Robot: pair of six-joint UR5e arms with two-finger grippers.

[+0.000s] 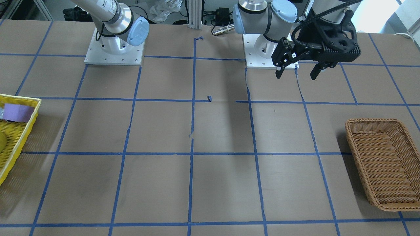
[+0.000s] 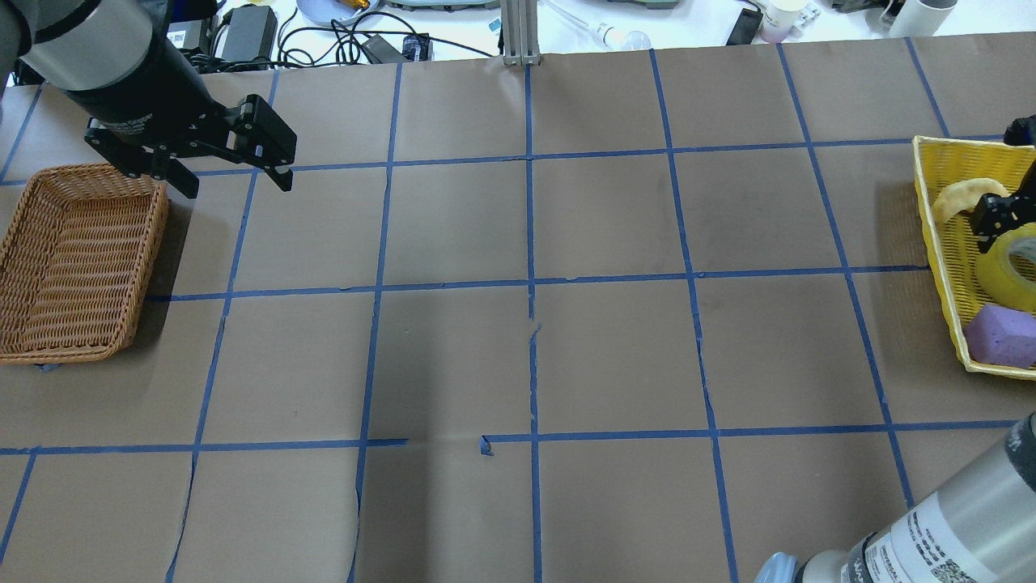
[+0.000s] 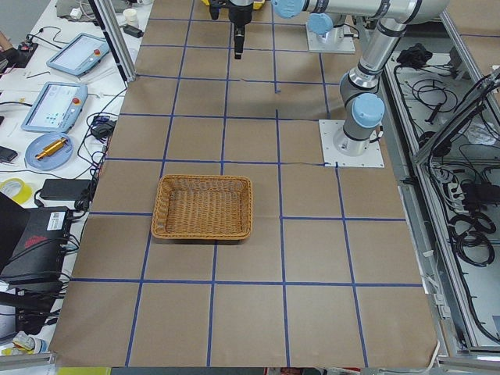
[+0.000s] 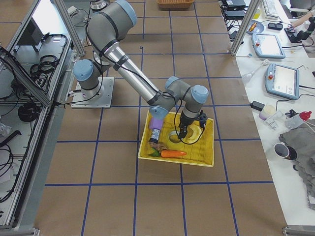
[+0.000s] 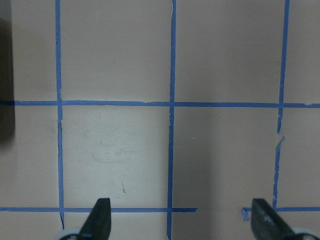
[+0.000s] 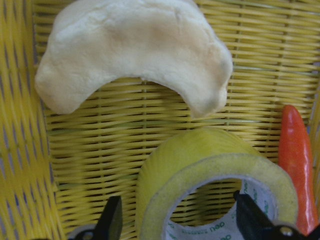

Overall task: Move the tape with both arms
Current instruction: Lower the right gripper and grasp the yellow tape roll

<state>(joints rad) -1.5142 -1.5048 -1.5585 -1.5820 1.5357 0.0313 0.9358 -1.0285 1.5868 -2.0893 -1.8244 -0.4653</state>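
Observation:
The robot's right gripper will next grab the tape roll by its ring wall [image 6: 155,187], to transfer the tape out of the yellow basket [image 6: 95,150].
The yellow tape roll [image 6: 200,165] with its white core lies in the yellow basket [image 2: 939,235] at the table's right end; it also shows in the overhead view [image 2: 1008,267]. My right gripper [image 6: 181,220] is open just above the roll. One finger is beside its outer left wall and the other is in front of the core's right side. My left gripper [image 2: 236,185] is open and empty. It hovers above the table beside the wicker basket [image 2: 73,259], and it shows in the front view [image 1: 297,70] and in its wrist view [image 5: 182,217].
The yellow basket also holds a pale croissant-shaped piece [image 6: 135,50], an orange carrot [image 6: 297,160] and a purple block [image 2: 999,334]. Blue tape grid lines cross the brown table. The arm bases [image 1: 115,52] stand at the robot's side.

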